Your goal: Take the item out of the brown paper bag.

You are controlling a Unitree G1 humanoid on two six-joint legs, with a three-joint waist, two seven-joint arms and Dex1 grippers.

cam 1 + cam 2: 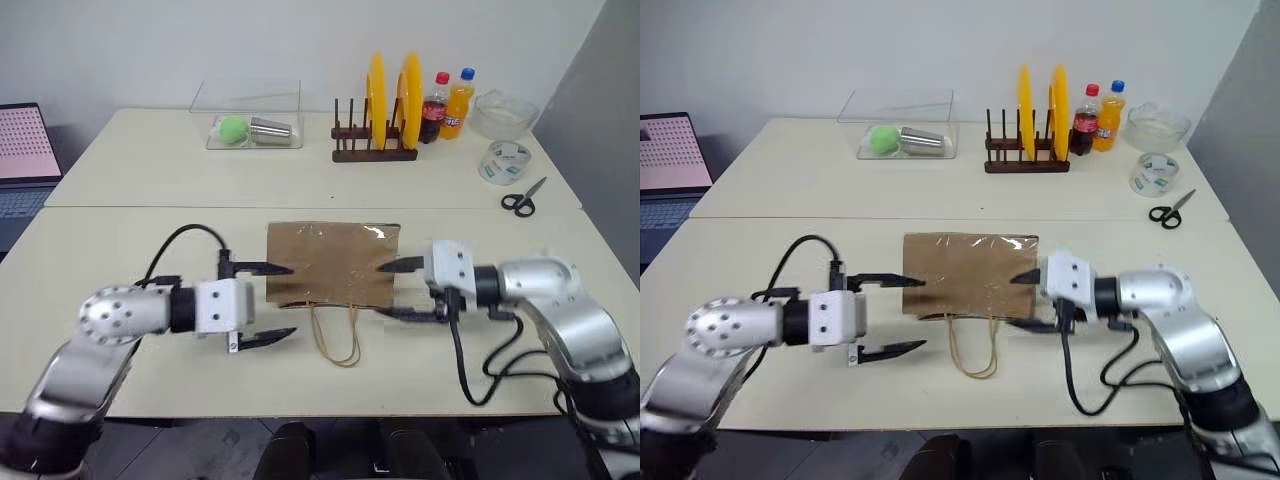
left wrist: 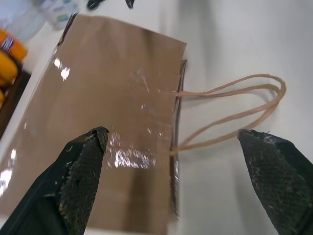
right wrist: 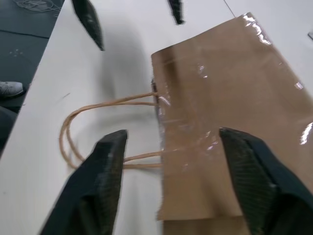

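The brown paper bag [image 1: 333,264] is lying flat on the tabletop, so my left gripper will next grab the cord handle [image 1: 345,363] that loops out past the bag's opening.
The brown paper bag [image 1: 333,264] lies flat in the middle of the near table, with its looped cord handles [image 1: 337,338] trailing toward the front edge. My left gripper [image 1: 291,300] is open at the bag's left edge, one finger over the bag's corner and one beside the handles. At the bag's right edge my right gripper [image 1: 381,290] faces it, also open. Nothing sits between either pair of fingers. The left wrist view shows the bag [image 2: 112,122] and its handles [image 2: 234,105]; the right wrist view shows the bag [image 3: 230,98]. The item inside the bag is not in view.
On the far table stand a wooden rack with yellow plates [image 1: 377,130], a clear box [image 1: 250,115] holding a green ball and a metal cup, two bottles [image 1: 447,105], a glass bowl [image 1: 505,112], a tape roll [image 1: 503,162] and scissors [image 1: 522,198]. A laptop [image 1: 25,150] sits far left.
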